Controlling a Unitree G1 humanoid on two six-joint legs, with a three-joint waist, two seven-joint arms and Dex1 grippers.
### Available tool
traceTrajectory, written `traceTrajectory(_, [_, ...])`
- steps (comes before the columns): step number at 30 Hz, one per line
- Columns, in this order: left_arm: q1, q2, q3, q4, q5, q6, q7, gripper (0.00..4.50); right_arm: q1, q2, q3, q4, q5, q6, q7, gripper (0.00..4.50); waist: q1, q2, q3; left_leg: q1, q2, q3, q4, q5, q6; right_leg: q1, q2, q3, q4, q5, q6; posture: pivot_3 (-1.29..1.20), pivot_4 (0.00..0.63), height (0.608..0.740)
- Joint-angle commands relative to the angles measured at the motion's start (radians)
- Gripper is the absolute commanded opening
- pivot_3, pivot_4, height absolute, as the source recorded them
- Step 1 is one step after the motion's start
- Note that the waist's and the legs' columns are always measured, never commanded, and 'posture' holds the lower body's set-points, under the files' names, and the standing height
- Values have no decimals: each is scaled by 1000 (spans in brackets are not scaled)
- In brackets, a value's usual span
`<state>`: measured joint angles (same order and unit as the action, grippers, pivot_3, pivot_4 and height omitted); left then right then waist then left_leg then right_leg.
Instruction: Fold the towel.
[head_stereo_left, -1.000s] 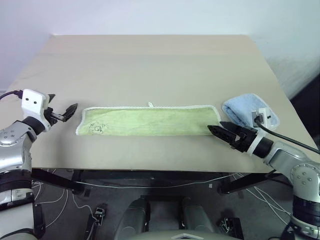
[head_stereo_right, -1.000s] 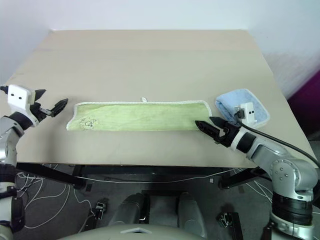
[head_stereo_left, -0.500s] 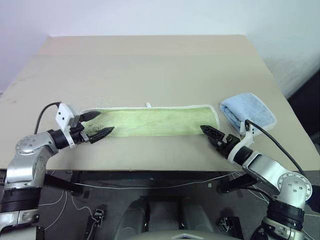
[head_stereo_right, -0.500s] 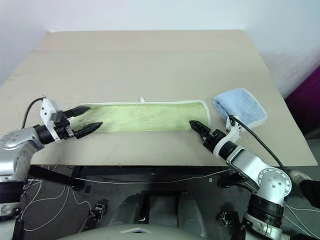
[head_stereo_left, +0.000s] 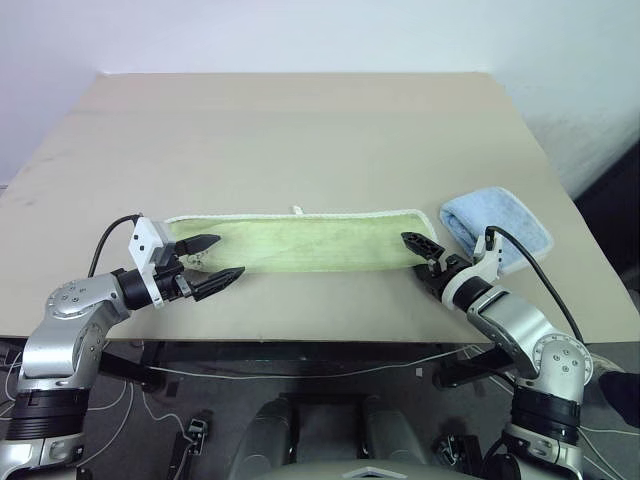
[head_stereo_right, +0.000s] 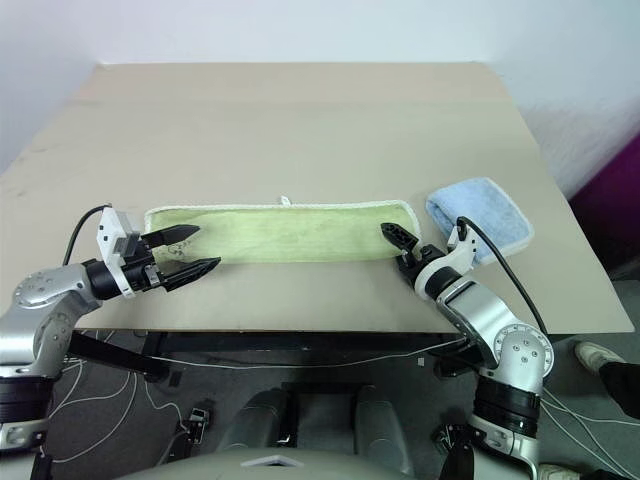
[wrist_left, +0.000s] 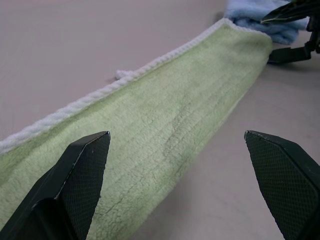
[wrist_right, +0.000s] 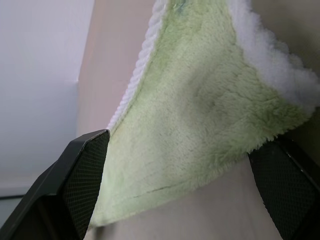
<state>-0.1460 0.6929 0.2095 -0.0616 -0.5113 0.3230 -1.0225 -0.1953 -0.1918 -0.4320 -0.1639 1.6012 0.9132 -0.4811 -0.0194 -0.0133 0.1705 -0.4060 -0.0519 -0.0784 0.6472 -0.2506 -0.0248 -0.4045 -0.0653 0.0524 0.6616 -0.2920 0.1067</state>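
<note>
I need to grab the light green towel (head_stereo_left: 305, 243) with my right gripper next, by its white-edged end corner (head_stereo_left: 418, 262), to fold it.
The towel (head_stereo_left: 320, 240) is a long light green strip with white edging, lying flat across the near part of the table, with a small white loop tag (head_stereo_left: 298, 210) on its far edge. My left gripper (head_stereo_left: 215, 261) is open at the towel's left end, one finger over the cloth and one just off its near edge. In the left wrist view the towel (wrist_left: 165, 125) runs away between the fingers (wrist_left: 75, 190). My right gripper (head_stereo_left: 420, 254) is open at the right end, and its fingers (wrist_right: 75, 190) straddle the towel's corner (wrist_right: 200, 115).
A folded light blue towel (head_stereo_left: 500, 225) lies just right of the green one, behind my right gripper. The beige table (head_stereo_left: 300, 130) stretches wide beyond the towel. Its front edge (head_stereo_left: 300, 338) runs close below both grippers.
My left gripper swung in from just left of the towel to the towel's left end. My right gripper rolled and edged forward to the towel's right corner. The towel has not moved.
</note>
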Motion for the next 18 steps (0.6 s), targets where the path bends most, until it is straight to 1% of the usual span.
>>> traceTrajectory(1, [1, -7, -2, -29, -7, -9, 1, 4500, 19, -5, -25, 17, -18, -76, -61, 3654, 5, 0, 0, 0, 0, 0, 0, 0, 0, 0, 0, 0, 0, 0, 0, 0, 150, 740])
traceTrajectory(9, [-33, -31, -37, -7, 6, -20, 0, 4500, 33, -12, -27, 16, -14, -150, -44, 879, 4, 0, 0, -1, -1, 0, 0, 0, 0, -1, 0, 0, 0, 0, 0, 0, 150, 740])
traceTrajectory(11, [-38, -35, -42, -1, 9, -23, 0, 4500, 38, -19, -29, 20, -18, -162, -32, 255, 4, 0, 0, -1, -1, 0, 0, 0, 0, 0, 0, 0, -1, 0, 0, 0, 150, 740])
traceTrajectory(12, [-40, -37, -44, 2, 10, -25, 0, 4500, 40, -22, -29, 20, -21, -166, -26, 18, 5, -1, -1, 0, -1, 0, 0, 0, 0, 1, 0, 0, -1, 0, 0, 0, 150, 740])
traceTrajectory(18, [-46, -58, -57, 14, 22, -36, 0, 4500, 48, -34, -39, -2, -8, -196, 10, 18, 7, -1, -1, 0, -1, -1, 0, 0, 0, 1, 0, -1, -2, 0, 0, 0, 150, 740])
